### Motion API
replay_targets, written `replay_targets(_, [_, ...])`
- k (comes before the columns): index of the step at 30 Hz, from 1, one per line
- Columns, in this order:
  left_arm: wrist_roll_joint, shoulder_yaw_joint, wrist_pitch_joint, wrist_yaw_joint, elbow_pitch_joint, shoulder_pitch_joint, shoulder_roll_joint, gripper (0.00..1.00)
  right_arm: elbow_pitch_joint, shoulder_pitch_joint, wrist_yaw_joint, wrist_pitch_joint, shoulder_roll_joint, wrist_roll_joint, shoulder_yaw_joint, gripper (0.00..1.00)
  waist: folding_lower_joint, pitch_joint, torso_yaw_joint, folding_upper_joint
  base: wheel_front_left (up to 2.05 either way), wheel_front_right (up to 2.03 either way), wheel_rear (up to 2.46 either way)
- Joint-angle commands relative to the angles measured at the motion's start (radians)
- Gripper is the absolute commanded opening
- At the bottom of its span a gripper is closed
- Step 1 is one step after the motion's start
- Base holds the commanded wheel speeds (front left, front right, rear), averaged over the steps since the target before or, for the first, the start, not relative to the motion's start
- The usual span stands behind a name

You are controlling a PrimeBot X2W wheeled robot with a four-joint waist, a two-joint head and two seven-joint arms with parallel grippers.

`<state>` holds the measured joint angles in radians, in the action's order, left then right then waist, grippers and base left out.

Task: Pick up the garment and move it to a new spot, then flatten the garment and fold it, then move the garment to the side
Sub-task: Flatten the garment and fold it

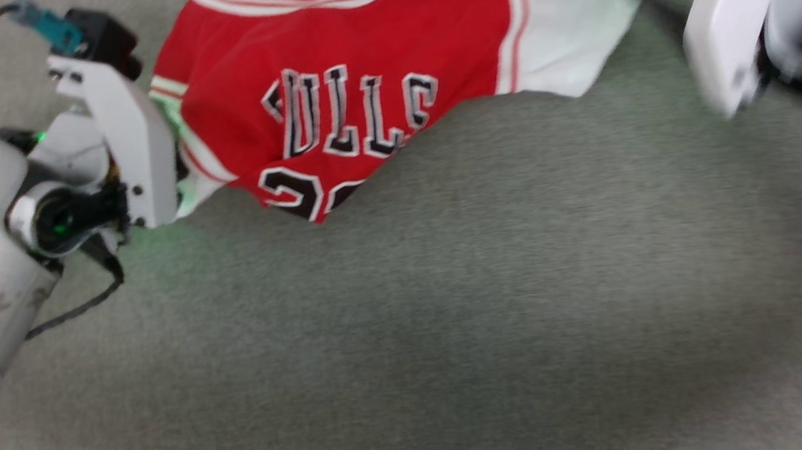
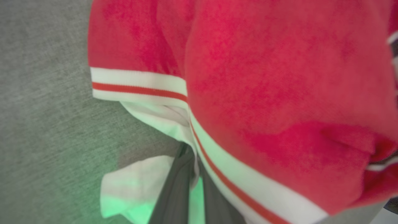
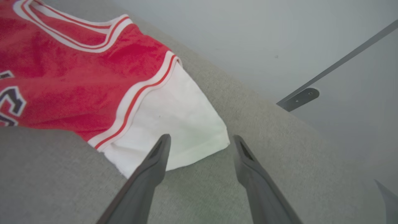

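Observation:
I need to grab the garment (image 1: 352, 64) with my right gripper next, to spread it flat for folding. I should hold it by its other white sleeve (image 1: 567, 23).
The garment (image 1: 352, 64), a red T-shirt with white sleeves and black-and-white lettering, lies rumpled at the top of the grey surface, lettering up. My left gripper (image 2: 192, 155) is shut on the white, red-striped trim at the shirt's left side, and its dark fingers (image 2: 174, 193) pinch the cloth between them. In the head view the left wrist (image 1: 115, 133) stands against the shirt's left edge. My right gripper (image 3: 200, 140) hangs open just above the edge of the white sleeve (image 3: 174, 124), touching nothing. The right arm's pale housing (image 1: 736, 27) shows at the upper right.
A grey fabric surface (image 1: 451, 321) spreads wide below the shirt. In the right wrist view its far edge (image 3: 248, 90) runs diagonally, with a pale floor and a grey metal bracket (image 3: 298, 99) beyond it.

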<state>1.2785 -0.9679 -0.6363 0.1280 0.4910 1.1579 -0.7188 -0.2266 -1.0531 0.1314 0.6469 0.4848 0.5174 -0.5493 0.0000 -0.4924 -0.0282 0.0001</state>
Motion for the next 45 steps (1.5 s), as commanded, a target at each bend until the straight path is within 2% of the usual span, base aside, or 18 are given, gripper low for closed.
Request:
replay_targets(1, [0.008, -0.025, 0.004, 0.005, -0.008, 0.006, 0.019, 0.00, -0.043, -0.052, -0.001, 0.016, 0.008, 0.003, -0.029, 1.00, 0.0000, -0.061, 0.067, -0.0001, 0.00, 0.00, 0.00])
replay_targets(9, [0.040, -0.119, 0.059, 0.002, -0.030, 0.079, 0.044, 0.00, -0.344, -0.301, -0.001, 0.033, -0.005, 0.001, -0.210, 1.00, 0.0000, -0.126, 0.123, -0.0001, 0.00, 0.00, 0.00])
replay_targets(14, [0.065, -0.179, 0.088, -0.001, -0.029, 0.096, 0.049, 0.00, -0.474, -0.339, -0.001, 0.003, -0.028, 0.049, -0.297, 1.00, 0.0000, -0.142, 0.137, -0.0001, 0.00, 0.00, 0.00])
replay_targets(19, [0.093, -0.222, 0.114, -0.004, -0.024, 0.113, 0.038, 0.00, -0.528, -0.314, 0.003, 0.012, -0.030, 0.115, -0.415, 1.00, 0.0000, -0.148, 0.136, -0.0001, 0.00, 0.00, 0.00])
replay_targets(20, [0.098, -0.230, 0.119, -0.005, -0.022, 0.116, 0.036, 0.00, -0.534, -0.309, 0.003, 0.018, -0.028, 0.134, -0.435, 0.47, 0.0000, -0.148, 0.135, -0.0001, 0.00, 0.00, 0.00])
replay_targets(21, [0.104, -0.238, 0.123, -0.005, -0.021, 0.121, 0.035, 0.00, -0.541, -0.309, 0.003, 0.027, -0.025, 0.150, -0.451, 0.00, 0.0000, -0.148, 0.134, -0.0001, 0.00, 0.00, 0.00])
replay_targets(26, [0.131, -0.262, 0.142, -0.005, -0.016, 0.138, 0.036, 0.00, -0.574, -0.338, 0.002, 0.016, -0.008, 0.207, -0.493, 0.00, 0.0000, -0.139, 0.128, -0.0001, 0.00, 0.00, 0.00])
replay_targets(32, [0.158, -0.266, 0.203, -0.005, -0.006, 0.148, 0.036, 0.00, -0.627, -0.376, -0.002, -0.094, -0.022, 0.242, -0.478, 0.00, 0.0000, -0.100, 0.119, -0.0001, 0.00, 0.00, 0.00])
replay_targets(38, [0.159, -0.229, 0.383, 0.002, 0.027, 0.176, 0.044, 0.00, -0.723, -0.436, -0.001, -0.371, -0.060, 0.222, -0.367, 0.00, 0.0000, -0.056, 0.116, -0.0001, 0.00, 0.00, 0.00])
replay_targets(45, [0.171, -0.157, 0.600, 0.002, 0.175, 0.239, 0.097, 0.00, -0.938, -0.541, -0.001, -0.661, -0.127, 0.161, -0.211, 0.00, 0.0000, -0.039, 0.112, -0.0001, 0.00, 0.00, 0.00])
